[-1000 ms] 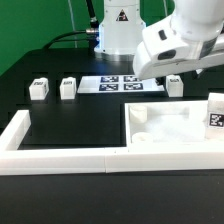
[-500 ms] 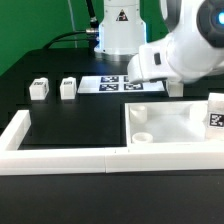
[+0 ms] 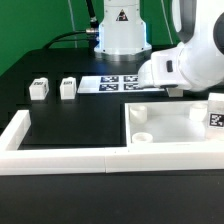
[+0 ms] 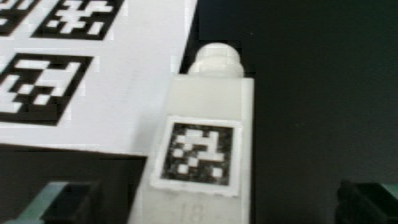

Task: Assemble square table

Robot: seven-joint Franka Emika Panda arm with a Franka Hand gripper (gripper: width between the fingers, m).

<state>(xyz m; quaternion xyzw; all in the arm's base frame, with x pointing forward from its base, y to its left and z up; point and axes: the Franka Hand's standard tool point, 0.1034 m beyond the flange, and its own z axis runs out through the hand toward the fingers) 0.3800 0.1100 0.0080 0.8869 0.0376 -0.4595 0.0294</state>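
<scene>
I should close my gripper on the white leg now, because my dark fingers are on both sides of it in the wrist view.
The square table slab (image 3: 178,128) lies at the exterior view's right, with round sockets and a raised rim. Two small tagged legs (image 3: 39,89) (image 3: 68,88) lie at the back left. Another tagged leg (image 3: 215,112) stands at the slab's right edge. In the wrist view a white leg (image 4: 205,140) with a tag lies on the black table beside the marker board (image 4: 80,70), between my fingers. My gripper (image 4: 217,205) is open, with one dark fingertip (image 4: 63,200) on each side of the leg, not touching it. In the exterior view my gripper (image 3: 176,90) is low behind the slab and hides that leg.
Long white bars (image 3: 60,157) form a low fence along the front and the left side. The marker board (image 3: 120,83) lies at the back middle. The robot base (image 3: 118,30) stands behind it.
My arm has moved toward the exterior view's right and come down over the leg behind the slab, which it now hides. The parts have not moved.
</scene>
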